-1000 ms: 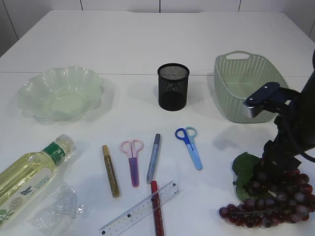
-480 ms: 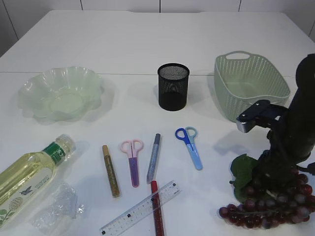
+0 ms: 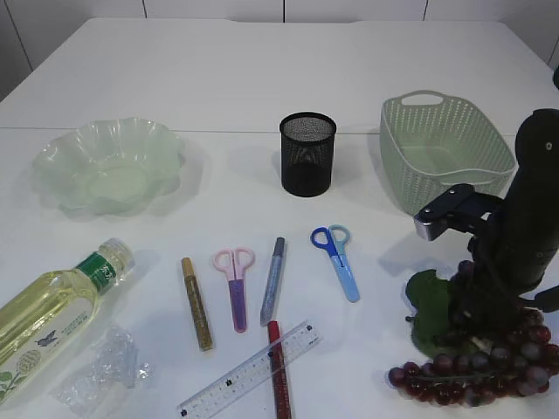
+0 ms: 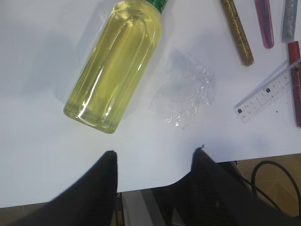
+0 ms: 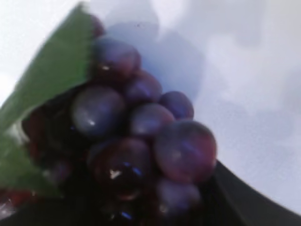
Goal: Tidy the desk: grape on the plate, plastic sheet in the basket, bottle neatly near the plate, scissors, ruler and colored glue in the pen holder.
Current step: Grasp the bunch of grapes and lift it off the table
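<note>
The grape bunch tapers into a long thin tail [image 3: 424,381], so the robot's right gripper will next take hold of the bunch by its thick leafy end.
The dark purple grape bunch [image 3: 472,371] with a green leaf lies at the front right and fills the right wrist view [image 5: 141,132]. My right gripper [image 3: 476,319] is down on the bunch's top, jaws open around the grapes [image 5: 155,202]. My left gripper [image 4: 155,153] is open and empty over the table's front edge, below the oil bottle [image 4: 117,61] and the crumpled plastic sheet [image 4: 186,94]. The green plate [image 3: 109,166] is at the left, the black mesh pen holder [image 3: 307,154] in the middle, the green basket [image 3: 410,175] at the back right.
Between bottle [image 3: 48,319] and grapes lie gold glue [image 3: 196,304], pink scissors [image 3: 234,284], silver glue [image 3: 272,279], blue scissors [image 3: 336,257], a clear ruler [image 3: 249,371] and red glue [image 3: 279,375]. The plastic sheet [image 3: 100,367] is at the front left.
My right arm has come down and a little left onto the grape bunch. The grapes and leaf shifted slightly. Nothing else moved.
</note>
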Action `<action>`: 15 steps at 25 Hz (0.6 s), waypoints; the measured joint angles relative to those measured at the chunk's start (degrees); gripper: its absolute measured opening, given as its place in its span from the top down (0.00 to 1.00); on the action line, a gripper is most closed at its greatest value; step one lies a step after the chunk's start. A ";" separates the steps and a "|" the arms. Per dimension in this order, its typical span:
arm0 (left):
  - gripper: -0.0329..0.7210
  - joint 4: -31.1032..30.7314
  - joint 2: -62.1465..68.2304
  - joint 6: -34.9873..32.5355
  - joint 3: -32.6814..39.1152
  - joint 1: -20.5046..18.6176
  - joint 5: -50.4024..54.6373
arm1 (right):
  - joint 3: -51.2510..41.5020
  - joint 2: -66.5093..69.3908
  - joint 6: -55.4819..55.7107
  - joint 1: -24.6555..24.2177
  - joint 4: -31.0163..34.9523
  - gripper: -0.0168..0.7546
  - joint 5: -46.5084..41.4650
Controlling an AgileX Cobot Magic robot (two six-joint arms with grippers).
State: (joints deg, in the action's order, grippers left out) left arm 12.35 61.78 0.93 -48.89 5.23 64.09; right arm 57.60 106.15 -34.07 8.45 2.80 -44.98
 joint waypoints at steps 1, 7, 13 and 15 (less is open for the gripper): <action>0.46 0.00 0.00 0.00 0.00 0.00 0.00 | 0.00 0.00 0.04 0.00 0.00 0.45 0.10; 0.46 0.00 0.00 0.00 0.00 0.00 0.00 | 0.33 0.00 1.16 0.00 0.25 0.73 0.14; 0.46 0.00 0.00 0.00 0.00 0.00 0.00 | 0.33 0.00 1.41 0.00 2.94 0.80 -0.24; 0.46 0.00 0.00 0.00 0.00 0.00 0.00 | 0.33 0.00 1.54 0.00 4.00 0.80 -0.96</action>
State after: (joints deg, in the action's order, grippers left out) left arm 12.35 61.78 0.93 -48.89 5.23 64.09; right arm 57.93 106.15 -32.53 8.45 6.80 -45.94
